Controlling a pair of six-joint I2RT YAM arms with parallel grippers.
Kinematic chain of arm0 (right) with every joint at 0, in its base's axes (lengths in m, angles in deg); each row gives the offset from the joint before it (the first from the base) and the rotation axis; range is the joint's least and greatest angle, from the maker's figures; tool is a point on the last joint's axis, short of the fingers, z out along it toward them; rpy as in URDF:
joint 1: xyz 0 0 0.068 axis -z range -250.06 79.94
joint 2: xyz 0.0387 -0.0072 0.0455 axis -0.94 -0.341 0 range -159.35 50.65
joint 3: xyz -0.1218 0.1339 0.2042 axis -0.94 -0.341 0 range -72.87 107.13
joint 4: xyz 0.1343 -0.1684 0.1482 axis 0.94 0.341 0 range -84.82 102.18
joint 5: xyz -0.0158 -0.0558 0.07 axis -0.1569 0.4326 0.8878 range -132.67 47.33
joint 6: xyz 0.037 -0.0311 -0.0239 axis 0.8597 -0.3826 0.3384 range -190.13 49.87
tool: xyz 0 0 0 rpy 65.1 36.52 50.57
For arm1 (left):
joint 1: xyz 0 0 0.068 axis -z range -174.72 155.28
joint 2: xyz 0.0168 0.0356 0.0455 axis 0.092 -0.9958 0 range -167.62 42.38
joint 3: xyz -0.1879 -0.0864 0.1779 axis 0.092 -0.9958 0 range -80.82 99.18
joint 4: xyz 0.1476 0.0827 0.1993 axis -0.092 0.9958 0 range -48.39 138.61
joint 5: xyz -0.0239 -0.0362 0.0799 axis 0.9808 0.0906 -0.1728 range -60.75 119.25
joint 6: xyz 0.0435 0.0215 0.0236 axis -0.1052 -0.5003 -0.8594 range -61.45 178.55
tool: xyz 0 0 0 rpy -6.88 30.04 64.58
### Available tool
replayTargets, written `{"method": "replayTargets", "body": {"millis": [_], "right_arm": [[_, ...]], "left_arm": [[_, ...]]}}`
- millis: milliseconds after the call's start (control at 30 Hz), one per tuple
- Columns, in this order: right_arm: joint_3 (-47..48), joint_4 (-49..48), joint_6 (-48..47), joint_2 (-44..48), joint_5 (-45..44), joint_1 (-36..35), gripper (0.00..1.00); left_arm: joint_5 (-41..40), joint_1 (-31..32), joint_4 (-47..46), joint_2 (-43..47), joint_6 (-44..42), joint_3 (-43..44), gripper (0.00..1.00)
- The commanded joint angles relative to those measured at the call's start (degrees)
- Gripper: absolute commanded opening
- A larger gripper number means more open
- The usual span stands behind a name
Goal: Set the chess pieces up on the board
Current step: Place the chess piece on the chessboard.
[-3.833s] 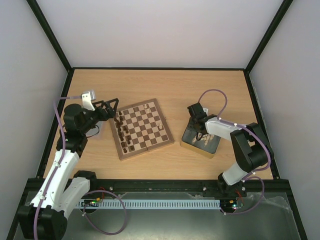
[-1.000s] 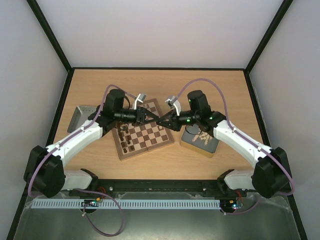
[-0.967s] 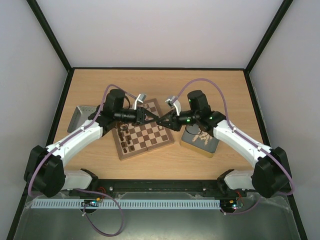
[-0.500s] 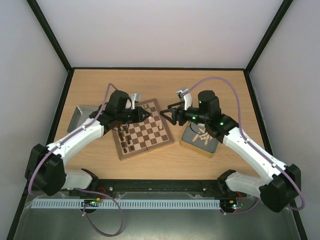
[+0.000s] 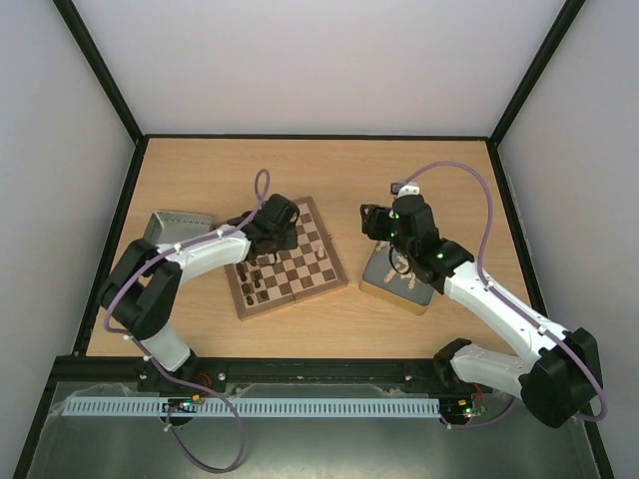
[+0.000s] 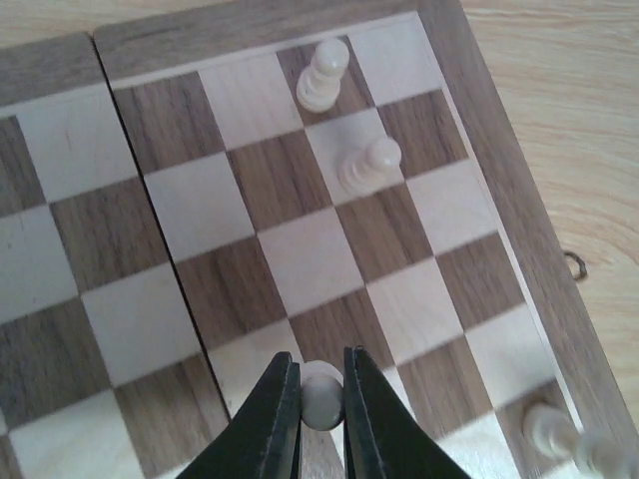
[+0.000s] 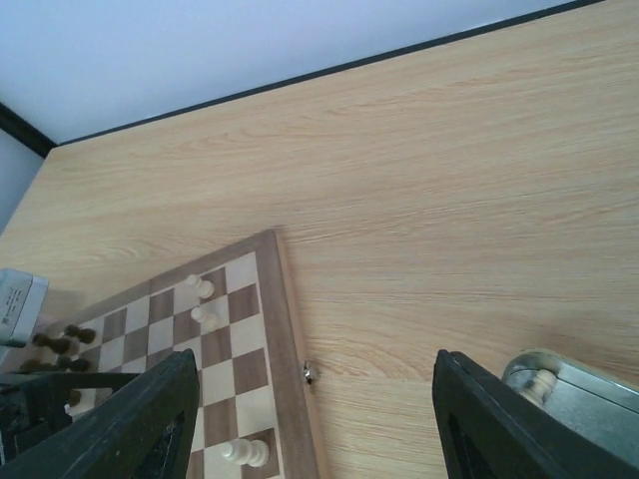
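The two pale pieces stand well beyond my left gripper's fingers. The pale cream piece would fall short, beside the fold line, if I opened now, so I should move my left gripper about 4 cm outward and about 4 cm to the right before letting go.
The board (image 5: 294, 298) lies at mid-table, with dark chess pieces (image 5: 252, 279) along its left side. My left gripper (image 5: 284, 236) hangs over the board's far part. In the left wrist view it (image 6: 321, 399) is shut on a pale cream piece (image 6: 321, 394), just above squares beside the board's fold line. Two pale pieces (image 6: 322, 75) (image 6: 367, 165) stand farther ahead, and another (image 6: 544, 427) stands near the right border. My right gripper (image 5: 371, 222) is open and holds nothing, off the board's right edge. In its own view it (image 7: 315, 429) is above the border (image 7: 290, 329).
A metal tin (image 5: 399, 281) with several pale pieces sits right of the board, under the right arm; its corner (image 7: 574, 389) shows in the right wrist view. A second tin (image 5: 172, 226) lies at the left. Black frame rails edge the table.
The grippers, tip to tip over the board a second ago, have parted. The right one opened and drew back to the right. The left one, shut on the pale piece, swung over the board.
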Motion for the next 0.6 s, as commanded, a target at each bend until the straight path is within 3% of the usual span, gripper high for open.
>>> {"method": "replayTargets", "body": {"millis": [0, 300, 567], "right_arm": [[-0.17, -0.61, 1.10, -1.23, -4.45, 0.01, 0.63], [0.52, -1.02, -0.97, -4.51, -4.47, 0.09, 0.63], [0.10, -0.89, -1.52, -5.43, -4.43, 0.35, 0.63]], "left_arm": [[-5.72, 0.60, -1.23, -3.84, 0.93, 4.06, 0.03], [-12.05, 5.01, 0.01, -11.55, -2.35, 10.63, 0.04], [-14.30, 5.32, -0.61, -15.68, -1.94, 12.14, 0.05]]}}
